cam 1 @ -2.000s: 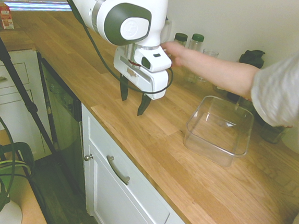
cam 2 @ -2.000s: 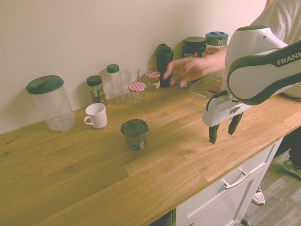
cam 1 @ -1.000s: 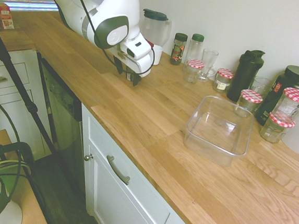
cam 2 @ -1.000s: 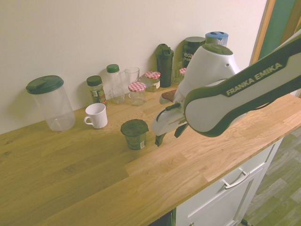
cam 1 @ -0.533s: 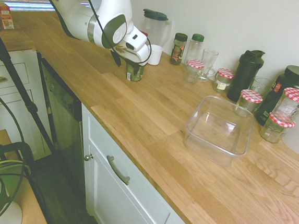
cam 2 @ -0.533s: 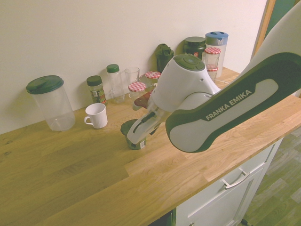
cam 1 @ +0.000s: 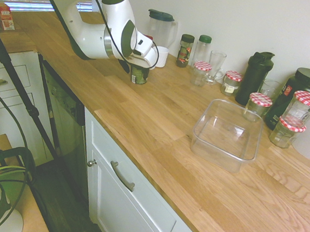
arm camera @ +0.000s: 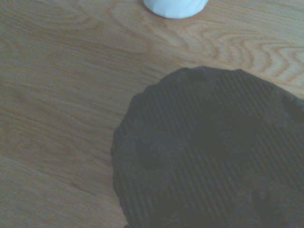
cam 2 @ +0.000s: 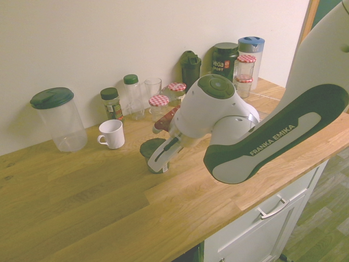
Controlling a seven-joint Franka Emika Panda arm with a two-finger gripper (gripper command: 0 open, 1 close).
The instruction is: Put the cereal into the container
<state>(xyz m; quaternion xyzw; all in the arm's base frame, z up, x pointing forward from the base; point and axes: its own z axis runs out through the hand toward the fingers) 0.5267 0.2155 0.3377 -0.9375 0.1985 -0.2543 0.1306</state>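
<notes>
The green-labelled cereal cup needs to go into the clear container. My gripper should grab the cup around its dark ribbed top (arm camera: 209,152) next.
The cereal (cam 1: 139,75) is a short jar with a green label and a dark top, standing upright on the wooden counter near the back left. My gripper (cam 1: 138,70) has come down over it, open, with a finger on either side of the jar. From the other side the white hand covers most of the cereal (cam 2: 151,148), and the gripper (cam 2: 158,159) sits low around it. The wrist view is filled by the cereal's dark ribbed top (arm camera: 213,152). The container (cam 1: 226,134), a clear low rectangular tub, stands empty well to the right, just in front of the jars along the wall.
A white mug (cam 2: 112,134) and a clear pitcher with a dark lid (cam 2: 59,117) stand behind the jar. Spice bottles (cam 1: 186,49), a glass, red-checked-lid jars (cam 1: 262,105) and a black shaker (cam 1: 255,77) line the wall. The counter's front edge (cam 1: 141,153) drops to drawers.
The person's arm has left the scene. My arm swung from near the container across the counter to the cereal and lowered its fingers around the jar.
</notes>
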